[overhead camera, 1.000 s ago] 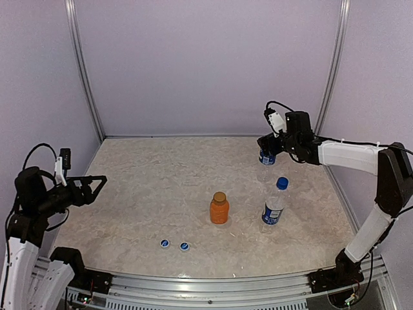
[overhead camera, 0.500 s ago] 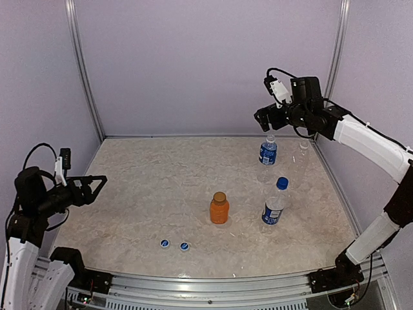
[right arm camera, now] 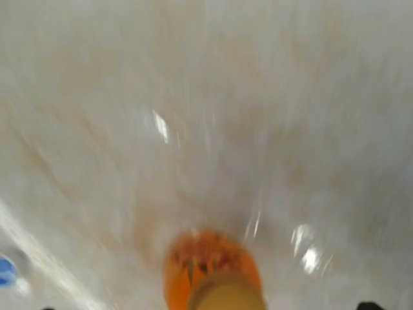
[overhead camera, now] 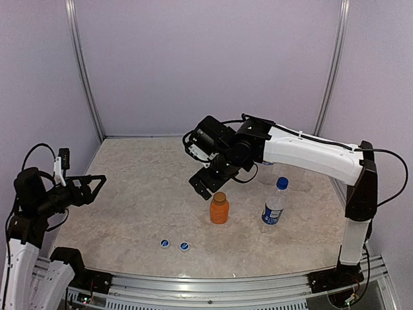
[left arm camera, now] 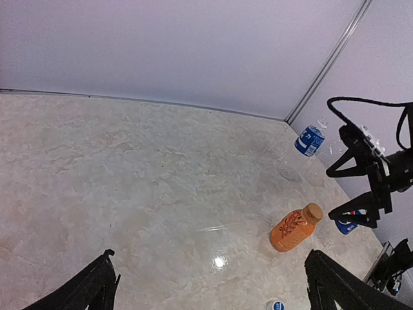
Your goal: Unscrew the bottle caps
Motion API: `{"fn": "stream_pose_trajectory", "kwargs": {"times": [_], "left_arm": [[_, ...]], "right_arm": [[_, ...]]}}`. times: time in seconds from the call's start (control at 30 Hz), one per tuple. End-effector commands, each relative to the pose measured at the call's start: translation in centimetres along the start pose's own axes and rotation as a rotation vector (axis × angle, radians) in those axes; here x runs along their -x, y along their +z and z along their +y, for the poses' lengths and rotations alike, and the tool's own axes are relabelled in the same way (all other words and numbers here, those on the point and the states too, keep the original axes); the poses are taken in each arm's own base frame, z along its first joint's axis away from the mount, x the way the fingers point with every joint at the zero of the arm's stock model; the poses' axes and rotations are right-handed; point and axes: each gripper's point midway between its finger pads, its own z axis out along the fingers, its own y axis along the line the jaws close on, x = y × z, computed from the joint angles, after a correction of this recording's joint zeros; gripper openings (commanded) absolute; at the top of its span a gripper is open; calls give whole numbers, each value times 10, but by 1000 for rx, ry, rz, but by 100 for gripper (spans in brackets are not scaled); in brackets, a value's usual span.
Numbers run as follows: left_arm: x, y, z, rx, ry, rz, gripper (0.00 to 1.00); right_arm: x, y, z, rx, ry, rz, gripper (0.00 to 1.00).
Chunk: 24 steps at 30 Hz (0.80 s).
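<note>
My right gripper grabs the orange bottle by its golden-brown cap end next, since the orange body stays free for my left gripper to hold for unscrewing.
The short orange bottle stands mid-table with its golden-brown cap on. My right gripper hovers just up and left of that cap, jaws apart and empty. The right wrist view is blurred and shows the orange bottle and its cap close below. A blue-labelled bottle keeps its plain blue cap. Two loose blue caps lie near the front. An uncapped blue-labelled bottle stands at the back right. My left gripper is open and empty at the far left.
The right arm stretches across the back right and hides much of the bottles behind it. A faint clear bottle stands beside the uncapped one. Purple walls with metal posts enclose the marble table.
My right arm left the uncapped bottle at the back right, rose, then swung left and down to the orange bottle. The left arm has not moved.
</note>
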Motion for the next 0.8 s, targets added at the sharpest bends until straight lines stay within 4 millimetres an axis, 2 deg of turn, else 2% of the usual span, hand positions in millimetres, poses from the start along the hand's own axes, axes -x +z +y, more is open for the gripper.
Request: {"fn": "stream_pose_trajectory", "kwargs": {"times": [0.0,0.1,0.17,0.3,0.37,0.53,0.77], "left_arm": [[0,0,2,2,2,-14,99],[-1,0,1,-3,3,-13,99],[-1,-1,0,-6,5,-14,99],[-1,-1,0,-8,5,-15,99],[-1,-1,0,-10,4,-14,99],[-2,0,0,-11,2,-11,99],[-2,0,0,-12,2,-11,99]], "right_arm": [[-39,11,-4,-50,33,163,99],[-46,27,8,-3,27,193,99],[-54,37,9,1,32,218,95],[-73,51,0,-18,68,278,73],[-77,54,0,-1,82,284,66],[-81,63,-2,19,92,272,68],[-88,81,-3,52,82,268,61]]}}
